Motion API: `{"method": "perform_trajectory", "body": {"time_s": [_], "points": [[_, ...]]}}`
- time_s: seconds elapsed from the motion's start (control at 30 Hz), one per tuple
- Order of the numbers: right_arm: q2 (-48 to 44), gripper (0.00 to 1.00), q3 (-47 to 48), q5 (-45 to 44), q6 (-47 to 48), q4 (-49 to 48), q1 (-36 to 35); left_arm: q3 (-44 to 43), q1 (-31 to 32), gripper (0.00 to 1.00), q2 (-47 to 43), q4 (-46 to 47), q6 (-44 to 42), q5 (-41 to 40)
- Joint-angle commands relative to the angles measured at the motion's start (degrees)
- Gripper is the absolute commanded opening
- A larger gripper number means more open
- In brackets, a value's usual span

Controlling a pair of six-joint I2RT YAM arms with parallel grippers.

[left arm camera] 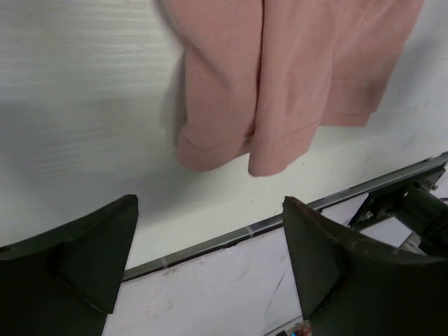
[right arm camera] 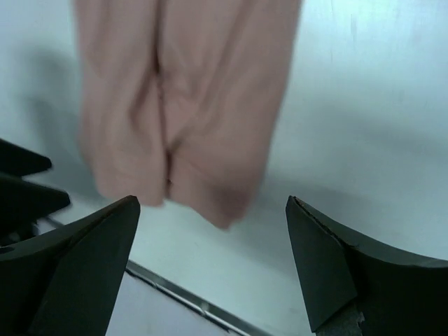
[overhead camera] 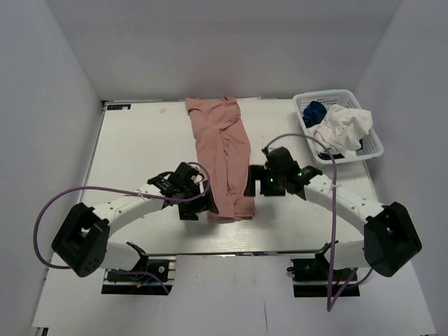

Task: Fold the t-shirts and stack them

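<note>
I will next grab the dusty-pink t-shirt with my right gripper by the outer corner of its near end [overhead camera: 250,214] [right arm camera: 226,215], to fold that end over.
The dusty-pink t-shirt [overhead camera: 225,154] lies folded into a long narrow strip down the middle of the table; its near end shows in the left wrist view [left arm camera: 280,84] and the right wrist view [right arm camera: 189,105]. My left gripper [overhead camera: 201,203] is open and empty just left of the strip's near end. My right gripper [overhead camera: 252,183] is open and empty just right of it. The white t-shirt [overhead camera: 343,126] and the royal-blue t-shirt [overhead camera: 314,112] lie bunched in the basket at the back right.
A white mesh basket [overhead camera: 374,143] stands at the table's back right corner. The table's near edge, a metal strip [left arm camera: 231,234], runs just below both grippers. Grey walls close in the back and sides.
</note>
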State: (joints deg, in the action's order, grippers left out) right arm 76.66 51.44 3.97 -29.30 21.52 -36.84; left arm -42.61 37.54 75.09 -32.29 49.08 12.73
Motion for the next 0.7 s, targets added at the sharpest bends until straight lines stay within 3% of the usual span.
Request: {"method": "perform_trajectory", "body": {"time_s": [0.0, 0.1, 0.53, 0.67], "points": [[-4.8, 0.90, -7.0, 4.6, -4.0, -2.7, 0.1, 0.9, 1.7, 0.87, 2.6, 5.7, 0.1, 2.8], [-4.4, 0.90, -9.0, 6.8, -4.0, -2.9, 0.4, 2.3, 3.0, 0.72, 3.1, 6.5, 0.1, 1.9], [7.5, 0.89, -6.8, 12.8, -0.9, -3.2, 1.5, 0.2, 3.0, 0.60, 11.4, 6.5, -2.1, -2.7], [10.7, 0.85, -5.0, 13.5, 1.0, -1.7, 1.4, -1.8, 3.0, 0.45, 14.4, 7.1, -2.6, -2.1]]}}
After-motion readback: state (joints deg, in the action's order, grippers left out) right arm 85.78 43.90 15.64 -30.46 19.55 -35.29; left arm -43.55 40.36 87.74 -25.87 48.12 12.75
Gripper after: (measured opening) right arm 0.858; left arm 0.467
